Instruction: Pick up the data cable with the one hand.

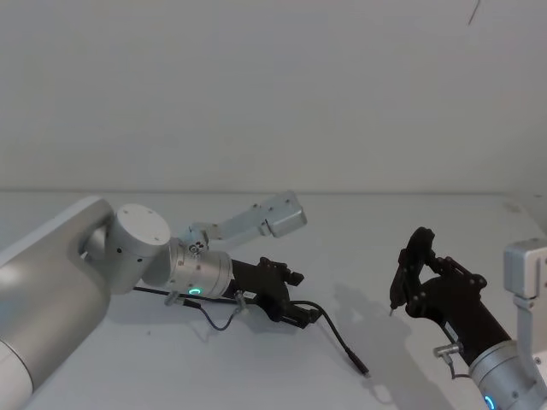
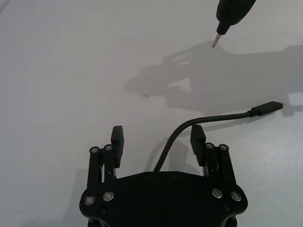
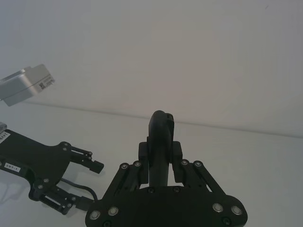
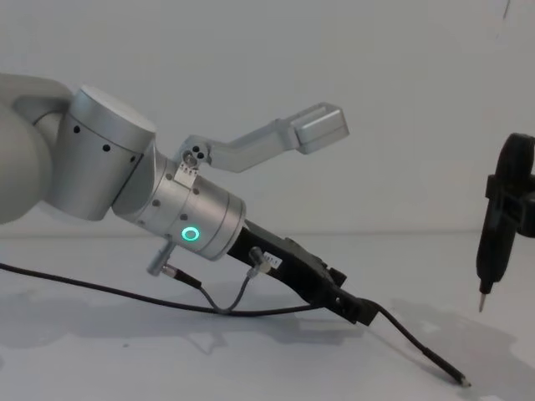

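My left gripper should pick up the data cable next, so it should grab the cable by its thin cord (image 2: 176, 134) behind the plug (image 2: 267, 109).
The data cable (image 1: 338, 335) lies on the white table (image 1: 410, 222), a thin black cord ending in a slim plug (image 2: 267, 108). My left gripper (image 1: 301, 299) is tilted low over it and open. The cord (image 2: 176, 135) runs between the two fingers without being pinched, nearer one fingertip (image 2: 197, 136). From the chest, the cord (image 4: 410, 338) leaves the left gripper (image 4: 355, 309) and trails forward on the table. My right gripper (image 1: 417, 278) hovers to the right, shut on a dark pen-like tool (image 3: 159, 137) whose metal tip (image 4: 482, 301) points down.
A short grey looped wire (image 4: 238, 296) with metal connectors hangs from the left wrist. The silver camera bracket (image 1: 267, 218) sticks out above that wrist. The cord's long tail (image 4: 84, 288) runs off to the left. Bare white table lies between the two grippers.
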Controlling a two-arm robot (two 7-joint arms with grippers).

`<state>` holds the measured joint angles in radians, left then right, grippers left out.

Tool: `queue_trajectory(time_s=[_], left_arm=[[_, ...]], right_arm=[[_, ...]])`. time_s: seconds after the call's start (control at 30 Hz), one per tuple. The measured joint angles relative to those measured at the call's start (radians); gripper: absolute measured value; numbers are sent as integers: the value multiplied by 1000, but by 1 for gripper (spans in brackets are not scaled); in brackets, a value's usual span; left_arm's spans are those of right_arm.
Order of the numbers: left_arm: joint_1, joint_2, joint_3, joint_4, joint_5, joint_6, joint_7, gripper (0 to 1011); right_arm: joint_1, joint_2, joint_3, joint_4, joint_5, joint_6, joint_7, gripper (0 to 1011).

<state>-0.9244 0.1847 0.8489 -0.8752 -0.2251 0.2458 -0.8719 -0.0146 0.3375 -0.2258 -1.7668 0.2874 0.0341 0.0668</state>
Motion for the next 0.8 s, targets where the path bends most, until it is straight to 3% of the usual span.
queue_trajectory(time_s=[0.8], left_arm=[[-4, -7, 2, 16, 2, -3, -5, 148]], right_arm=[[0, 0, 0, 0, 0, 0, 0, 279]])
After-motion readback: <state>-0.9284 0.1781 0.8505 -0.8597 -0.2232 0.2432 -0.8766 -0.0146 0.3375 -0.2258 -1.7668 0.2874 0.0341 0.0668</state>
